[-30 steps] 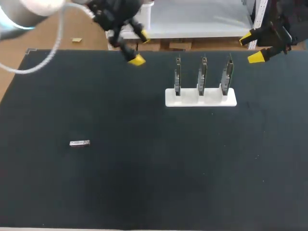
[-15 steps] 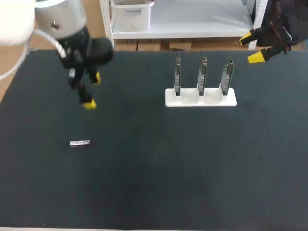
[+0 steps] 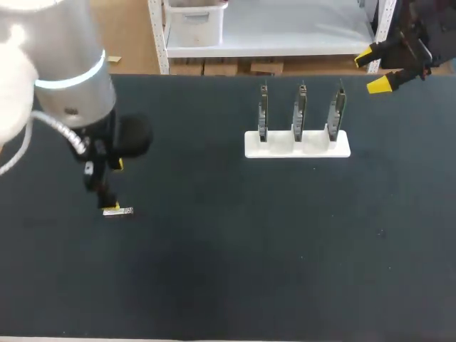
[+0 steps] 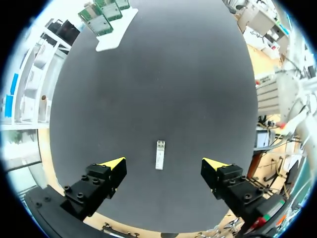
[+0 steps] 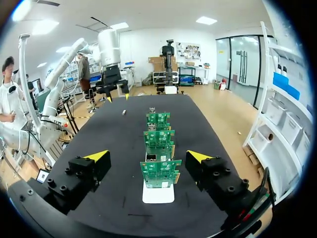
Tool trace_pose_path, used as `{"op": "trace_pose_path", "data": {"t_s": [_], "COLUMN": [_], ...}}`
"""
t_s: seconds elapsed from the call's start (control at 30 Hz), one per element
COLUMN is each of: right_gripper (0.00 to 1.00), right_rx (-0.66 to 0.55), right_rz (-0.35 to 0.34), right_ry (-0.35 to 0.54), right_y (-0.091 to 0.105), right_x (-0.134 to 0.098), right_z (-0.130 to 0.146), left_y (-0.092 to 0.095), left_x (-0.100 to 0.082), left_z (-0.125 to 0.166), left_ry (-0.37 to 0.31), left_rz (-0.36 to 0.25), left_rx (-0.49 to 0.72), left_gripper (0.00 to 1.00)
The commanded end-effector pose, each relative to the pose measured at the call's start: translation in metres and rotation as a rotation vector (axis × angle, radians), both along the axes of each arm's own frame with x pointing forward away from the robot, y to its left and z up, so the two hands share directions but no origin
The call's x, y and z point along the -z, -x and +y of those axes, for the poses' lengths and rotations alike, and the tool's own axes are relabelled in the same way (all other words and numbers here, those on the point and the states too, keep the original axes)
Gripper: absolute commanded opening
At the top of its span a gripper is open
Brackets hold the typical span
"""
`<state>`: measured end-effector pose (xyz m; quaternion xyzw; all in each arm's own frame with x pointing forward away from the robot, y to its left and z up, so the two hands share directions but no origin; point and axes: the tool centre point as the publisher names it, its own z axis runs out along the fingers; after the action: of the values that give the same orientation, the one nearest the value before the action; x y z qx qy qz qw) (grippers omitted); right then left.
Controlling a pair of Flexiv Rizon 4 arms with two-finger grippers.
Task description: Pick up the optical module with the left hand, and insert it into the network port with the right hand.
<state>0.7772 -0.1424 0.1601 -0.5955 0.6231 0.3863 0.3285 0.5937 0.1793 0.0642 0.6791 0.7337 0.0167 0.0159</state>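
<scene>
I will grab the module by its labelled end point(image 4: 159, 162) with my left gripper, to hand it over for the network port.
The optical module point(image 3: 120, 211), a small silver bar, lies flat on the black table point(image 3: 228, 271) at the left. My left gripper point(image 3: 110, 187) hangs right over it, open. In the left wrist view the module point(image 4: 159, 154) lies between the spread fingers of the left gripper point(image 4: 163, 164), touching neither. Three upright green port boards point(image 3: 300, 108) stand in a white holder point(image 3: 297, 144) at the back right. My right gripper point(image 3: 372, 70) hangs open at the far right edge, beyond the boards. In the right wrist view, the right gripper point(image 5: 147, 156) faces the boards point(image 5: 159, 171) end-on, with nothing held.
Black mat covers the whole table. The holder's white base point(image 5: 158, 194) sits just ahead of the right fingers. My left arm point(image 5: 111, 74) shows far down the table in the right wrist view, above the module point(image 5: 123, 112).
My left arm swept from the table's back edge forward and left, dropping down over the module. The right arm, the module and the boards have not moved.
</scene>
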Motion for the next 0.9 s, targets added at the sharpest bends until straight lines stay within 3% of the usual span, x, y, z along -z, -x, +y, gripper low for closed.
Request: {"op": "trace_pose_path", "data": {"t_s": [0.03,0.57,0.9], "right_gripper": [1.00,1.00,1.00], "right_rx": [0.004,0.004,0.004], "right_rz": [-0.004,-0.004,-0.004], "right_ry": [0.001,0.001,0.001], "right_y": [0.002,0.002,0.002], "right_x": [0.000,0.000,0.000], "right_z": [0.000,0.000,0.000], "left_y": [0.003,0.013,0.013], "left_x": [0.013,0.046,0.061], "left_z": [0.008,0.013,0.021], "left_ry": [0.012,0.000,0.011], "left_rz": [-0.024,0.032,0.026], "left_rx": [0.004,-0.006,-0.046], "left_gripper": [1.00,1.00,1.00]}}
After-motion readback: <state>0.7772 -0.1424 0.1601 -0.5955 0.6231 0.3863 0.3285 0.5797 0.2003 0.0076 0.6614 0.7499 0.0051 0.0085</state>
